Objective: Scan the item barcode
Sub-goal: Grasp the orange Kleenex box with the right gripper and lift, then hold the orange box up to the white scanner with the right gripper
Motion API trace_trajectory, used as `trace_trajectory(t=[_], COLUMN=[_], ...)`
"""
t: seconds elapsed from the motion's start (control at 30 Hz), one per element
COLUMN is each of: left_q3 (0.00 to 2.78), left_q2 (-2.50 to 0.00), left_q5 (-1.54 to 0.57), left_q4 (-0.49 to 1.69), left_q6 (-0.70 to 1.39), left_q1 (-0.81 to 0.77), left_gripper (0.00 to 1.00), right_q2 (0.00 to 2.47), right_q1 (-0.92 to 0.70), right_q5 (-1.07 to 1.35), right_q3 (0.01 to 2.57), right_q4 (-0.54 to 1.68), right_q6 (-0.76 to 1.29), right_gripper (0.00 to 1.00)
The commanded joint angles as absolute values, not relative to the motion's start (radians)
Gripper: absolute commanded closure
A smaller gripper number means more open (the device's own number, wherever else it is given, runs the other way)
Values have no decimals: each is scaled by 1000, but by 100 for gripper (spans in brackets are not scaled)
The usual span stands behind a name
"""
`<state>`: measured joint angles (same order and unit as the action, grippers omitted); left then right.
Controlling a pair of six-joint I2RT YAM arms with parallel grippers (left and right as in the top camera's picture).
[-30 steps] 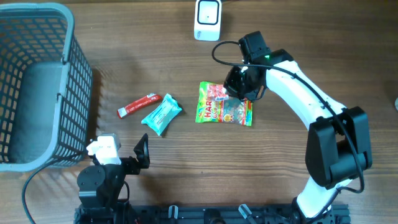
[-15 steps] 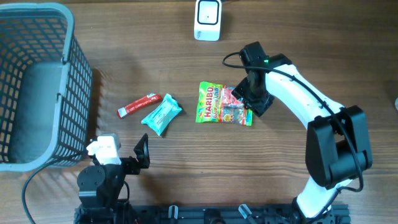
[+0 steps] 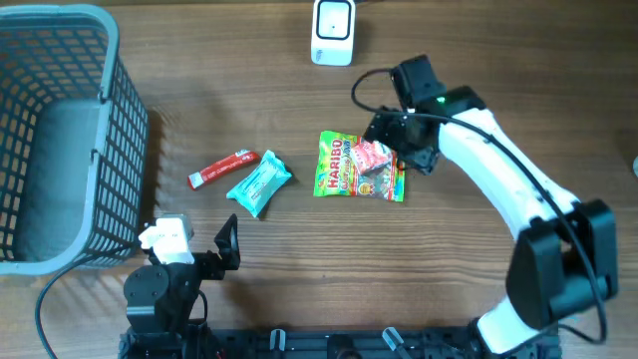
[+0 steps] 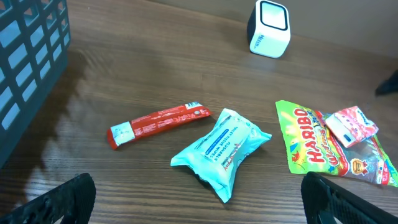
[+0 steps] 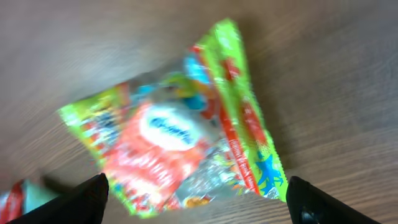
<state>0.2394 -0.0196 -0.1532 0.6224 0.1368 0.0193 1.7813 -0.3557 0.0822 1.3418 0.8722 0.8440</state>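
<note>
I should next pinch the small red-and-pink packet across its top with my right gripper, so its bottom side stays uncovered and faces the barcode scanner (image 3: 332, 32).
A small red-and-pink packet (image 3: 370, 157) (image 4: 351, 123) (image 5: 165, 143) lies loose on top of a green Haribo bag (image 3: 342, 178) (image 5: 245, 118) at mid-table. My right gripper (image 3: 402, 143) (image 5: 198, 199) hovers just above and to the right of them, open, with nothing between its fingers. The white barcode scanner (image 3: 332, 32) (image 4: 268, 28) stands at the far edge. Near the front left edge my left gripper (image 3: 199, 245) (image 4: 199, 199) is open and empty, well short of the items.
A teal packet (image 3: 258, 182) (image 4: 222, 149) and a red stick pack (image 3: 223, 169) (image 4: 158, 123) lie left of the Haribo bag. A grey-blue mesh basket (image 3: 110, 120) (image 4: 31, 62) fills the far left.
My right gripper has gone from shut to open and lifted slightly away. The small red-and-pink packet now lies free on the Haribo bag. The left arm has not moved.
</note>
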Motion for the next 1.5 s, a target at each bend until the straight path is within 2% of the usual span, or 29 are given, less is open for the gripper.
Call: trace_trajectory(t=[0.0,0.07,0.1,0.2,0.33,0.47,0.5,0.67,0.97,1.07,1.13,1.2,1.23,1.27,1.37,1.47], left_q3=[240,240,240,240,240,240,240,240,240,240,240,240,240,240,240,240], left_q2=[-12,-12,-12,-12,-12,-12,-12,-12,-12,-12,-12,-12,-12,-12,-12,-12], left_q5=[-144,-144,-144,-144,-144,-144,-144,-144,-144,-144,-144,-144,-144,-144,-144,-144], left_q4=[619,619,619,619,619,619,619,619,619,619,619,619,619,619,619,619], left_q6=[139,139,139,139,139,139,139,139,139,139,139,139,139,139,139,139], left_q1=[15,15,15,15,15,15,15,15,15,15,15,15,15,15,15,15], left_gripper=[0,0,0,0,0,0,0,0,0,0,0,0,0,0,0,0], right_q2=[1748,1751,1751,1753,1798,1881,1895,1940,1967,2015,2050,2066,2067,2066,2057,2021], right_q1=[-408,-416,-416,-411,-371,-303,-292,-267,-267,-267,-267,-267,-267,-267,-266,-266], right_q5=[93,59,51,44,67,230,272,455,439,438,438,438,437,438,438,439], right_q3=[1361,1361,1361,1361,1361,1361,1361,1361,1336,1336,1336,1336,1336,1336,1358,1428], right_q4=[790,764,760,715,647,643,645,646,644,648,656,677,685,685,686,720], right_q6=[347,192,149,-2,-87,-189,-218,-300,-315,-315,-316,-339,-340,-336,-272,-115], right_gripper=[3,6,1,0,0,0,2,29,31,35,51,75,91,96,96,96])
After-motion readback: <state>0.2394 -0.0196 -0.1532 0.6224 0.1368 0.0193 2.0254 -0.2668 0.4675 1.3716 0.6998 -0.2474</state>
